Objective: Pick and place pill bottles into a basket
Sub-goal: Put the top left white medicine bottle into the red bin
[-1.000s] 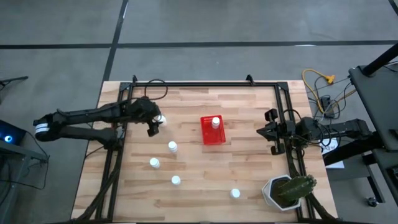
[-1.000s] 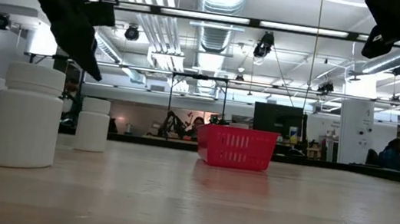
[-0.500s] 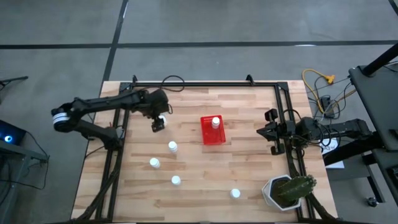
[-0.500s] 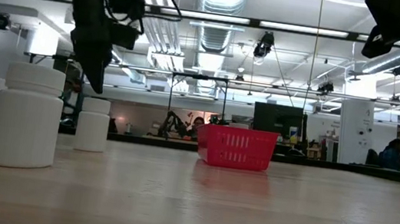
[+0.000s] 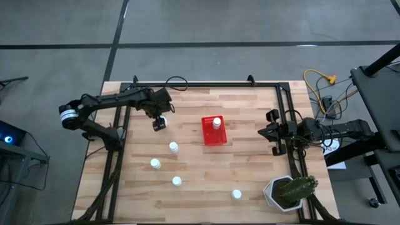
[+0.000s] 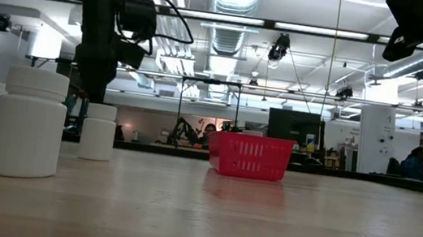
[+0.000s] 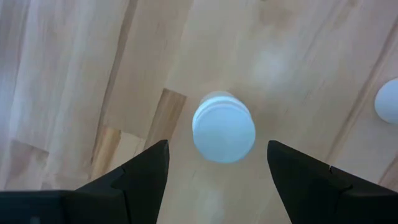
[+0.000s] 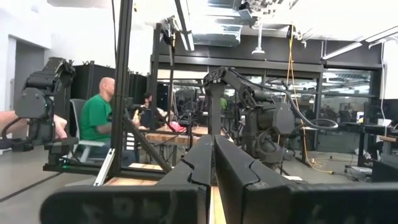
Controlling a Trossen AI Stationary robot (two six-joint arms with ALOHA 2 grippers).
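Note:
The white pill bottle is to go into the red basket, so the robot's left gripper should next take the bottle by its end with the cap.
One white pill bottle stands upright on the wooden table, seen cap-on from above. My left gripper is open above it, pointing down, one finger on either side and apart from the bottle. In the high view it is left of the red basket, which holds one bottle. Several more bottles stand on the table nearer the front. My right gripper waits shut at the table's right edge.
A white pot with a green plant stands at the near right corner. Dark frame rails run along the table's sides. Cables lie off the right edge. In the low view, bottles stand left of the basket.
My left gripper has gone a little toward the table's right edge, over the bottle it was beside, and has tipped from slanting to pointing nearly straight down. The bottles and the basket have kept still.

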